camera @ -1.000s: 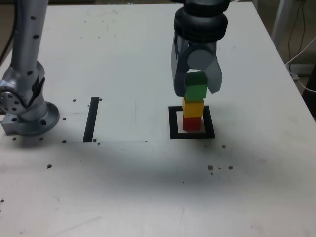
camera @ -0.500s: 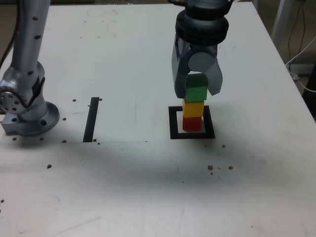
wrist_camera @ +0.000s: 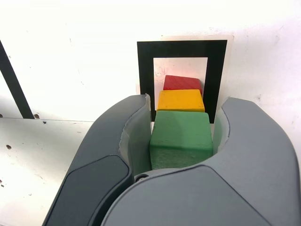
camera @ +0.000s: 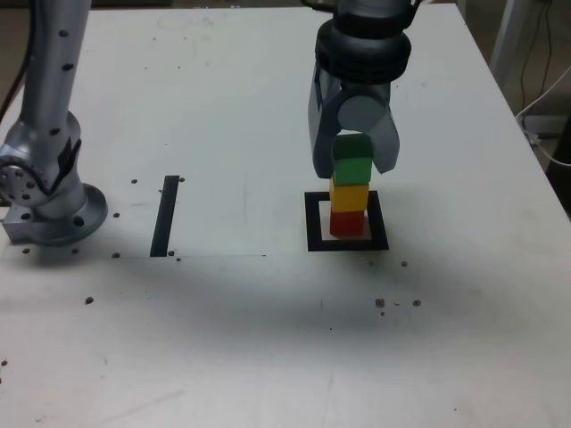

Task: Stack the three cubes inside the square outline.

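Observation:
The green cube's base [camera: 352, 182] sits on the yellow cube [camera: 349, 195] in the exterior view, so the green cube would stand and it is now time for my gripper to open.
The red cube [camera: 347, 222] stands inside the square outline [camera: 314, 223], and the yellow cube [camera: 349, 195] rests on it. On top of the yellow one is the green cube [camera: 352, 165], with my gripper [camera: 354, 165] shut on its sides from above. The wrist view looks down the stack: the green cube [wrist_camera: 181, 136] sits between the grey fingers [wrist_camera: 136, 127], with the yellow cube [wrist_camera: 181, 100], the red cube [wrist_camera: 182, 82] and the black outline [wrist_camera: 146, 66] below. The three cubes line up nearly straight.
A thin black strip [camera: 165, 214] lies on the white table at the exterior view's left, beside the arm's metal base [camera: 49, 187]. Small dark specks dot the table [camera: 268, 339]. Beyond the table's right edge hang cables [camera: 544, 107].
The gripper, with the green cube in it, has sunk a little toward the yellow cube. The red and yellow cubes have not moved.

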